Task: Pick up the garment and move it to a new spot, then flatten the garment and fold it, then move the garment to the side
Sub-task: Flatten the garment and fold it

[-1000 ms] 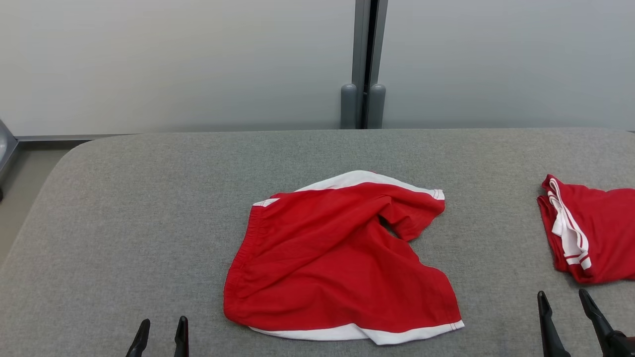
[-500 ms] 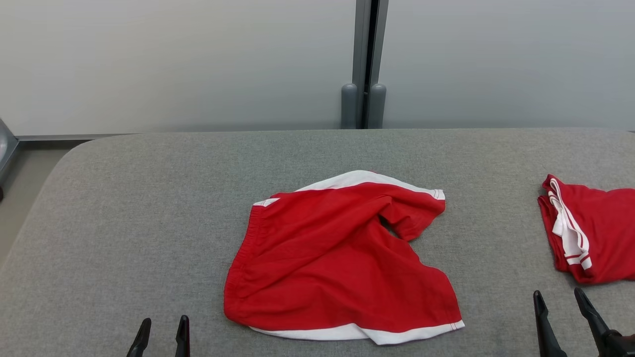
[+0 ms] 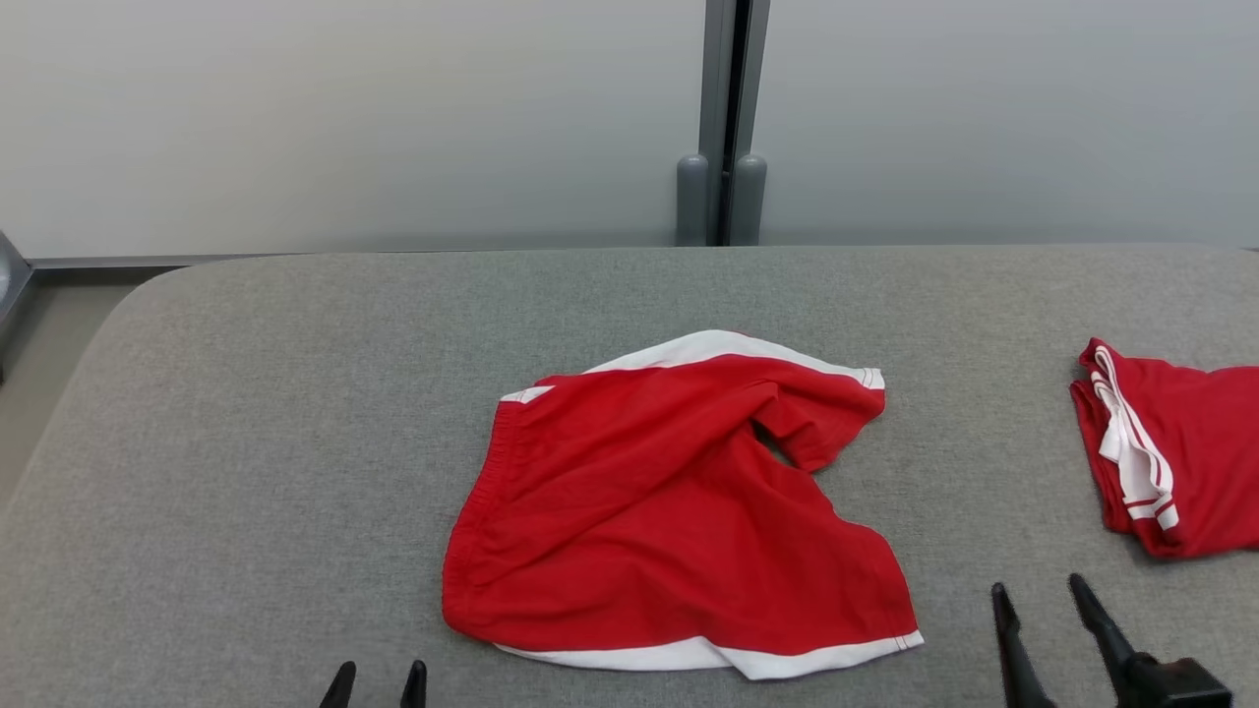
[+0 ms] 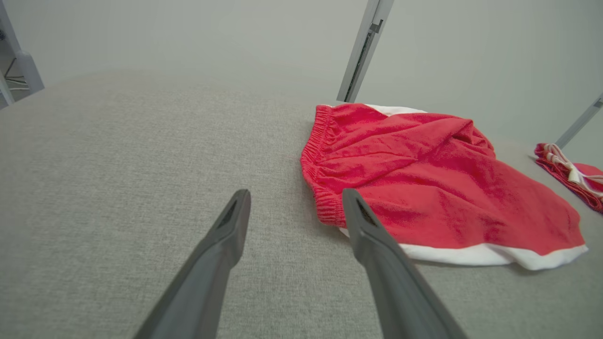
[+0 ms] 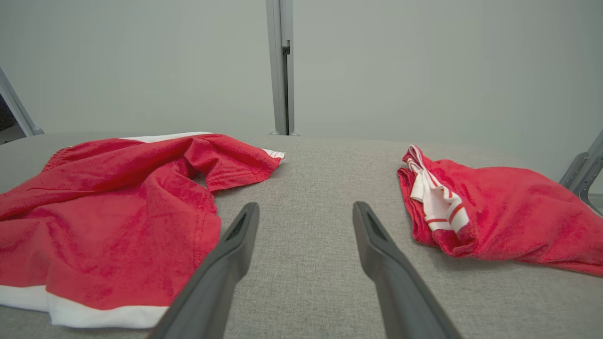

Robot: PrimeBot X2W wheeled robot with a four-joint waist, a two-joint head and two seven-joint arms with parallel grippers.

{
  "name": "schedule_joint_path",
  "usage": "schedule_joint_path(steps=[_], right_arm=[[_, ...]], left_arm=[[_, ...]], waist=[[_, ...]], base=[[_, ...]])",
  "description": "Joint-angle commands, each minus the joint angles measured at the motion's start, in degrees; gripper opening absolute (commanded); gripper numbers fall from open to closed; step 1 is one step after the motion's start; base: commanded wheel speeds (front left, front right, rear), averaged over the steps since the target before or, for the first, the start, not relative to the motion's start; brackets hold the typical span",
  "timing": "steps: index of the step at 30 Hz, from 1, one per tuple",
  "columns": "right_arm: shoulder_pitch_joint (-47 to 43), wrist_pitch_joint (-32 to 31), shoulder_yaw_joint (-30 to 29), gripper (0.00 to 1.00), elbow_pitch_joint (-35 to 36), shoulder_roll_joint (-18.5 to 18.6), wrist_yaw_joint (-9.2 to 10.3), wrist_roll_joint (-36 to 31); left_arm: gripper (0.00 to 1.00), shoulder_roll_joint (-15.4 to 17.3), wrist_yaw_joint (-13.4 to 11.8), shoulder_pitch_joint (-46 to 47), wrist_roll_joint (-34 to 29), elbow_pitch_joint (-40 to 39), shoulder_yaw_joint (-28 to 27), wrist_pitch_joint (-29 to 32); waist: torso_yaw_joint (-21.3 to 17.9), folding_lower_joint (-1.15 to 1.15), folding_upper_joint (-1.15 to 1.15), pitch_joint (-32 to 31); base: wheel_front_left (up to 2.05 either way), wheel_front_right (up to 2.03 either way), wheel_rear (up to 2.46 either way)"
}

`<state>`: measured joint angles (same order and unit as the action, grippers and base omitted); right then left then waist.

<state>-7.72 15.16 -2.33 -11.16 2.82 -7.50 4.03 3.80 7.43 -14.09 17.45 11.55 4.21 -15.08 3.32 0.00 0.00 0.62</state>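
The left gripper will grab the ribbed waistband corner next, because its gathered elastic puffs up off the table while the garment lies slack and rumpled.
The garment, red shorts with white trim and an elastic waistband, lies rumpled in the middle of the grey padded table. My left gripper is open at the bottom edge of the head view, just left of the garment's near corner. Along its fingers, the left gripper hovers over bare table with the waistband of the garment close to its right finger. My right gripper is open to the right of the garment's hem. From its wrist, the right gripper is empty, with the garment to its left.
A second red garment with white striped trim lies bunched at the table's right edge, also seen as the second garment and the second garment. Behind the table stands a pale wall with a grey vertical post. The table's left corner is rounded.
Both grippers have shifted inward toward the garment, the left one to the right and the right one to the left. The head view has tilted slightly. The garment lies unchanged.
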Motion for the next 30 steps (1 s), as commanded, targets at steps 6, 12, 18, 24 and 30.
schedule_joint_path(steps=[6, 12, 18, 24, 30], right_arm=[[4.68, -0.43, 9.61, 1.0, -7.81, 2.94, 0.01, 2.04], [9.1, -1.94, 14.84, 1.0, -13.15, 5.31, 0.01, 4.53], [10.92, -2.23, 17.61, 1.0, -15.48, 6.96, 0.01, 6.53], [12.58, -2.15, 19.45, 1.0, -16.87, 8.26, 0.03, 8.39], [13.57, -2.62, 22.16, 0.4, -17.49, 8.89, 0.08, 11.72]], left_arm=[[1.0, 5.0, 0.08, 6.24, 5.41, 6.2, 9.73, 0.0], [1.0, 8.32, 0.09, 13.07, 9.4, 9.69, 17.08, -0.04], [1.0, 9.58, 0.09, 16.9, 11.65, 12.04, 19.81, -0.1], [1.0, 10.71, 0.09, 19.75, 12.69, 12.26, 23.35, -0.06], [0.49, 12.32, 0.09, 20.91, 15.27, 11.86, 27.7, -0.03]], waist=[[0.3, 0.0, 0.0, 4.12], [1.14, 0.0, 0.0, 7.86], [0.92, 0.0, 0.0, 9.94], [0.09, 0.0, 0.0, 11.52], [-0.73, 0.0, 0.0, 11.93]], base=[[0.0, 0.0, 0.0], [0.0, 0.0, 0.0], [0.0, 0.0, 0.0], [0.0, 0.0, 0.0], [0.0, 0.0, 0.0]])
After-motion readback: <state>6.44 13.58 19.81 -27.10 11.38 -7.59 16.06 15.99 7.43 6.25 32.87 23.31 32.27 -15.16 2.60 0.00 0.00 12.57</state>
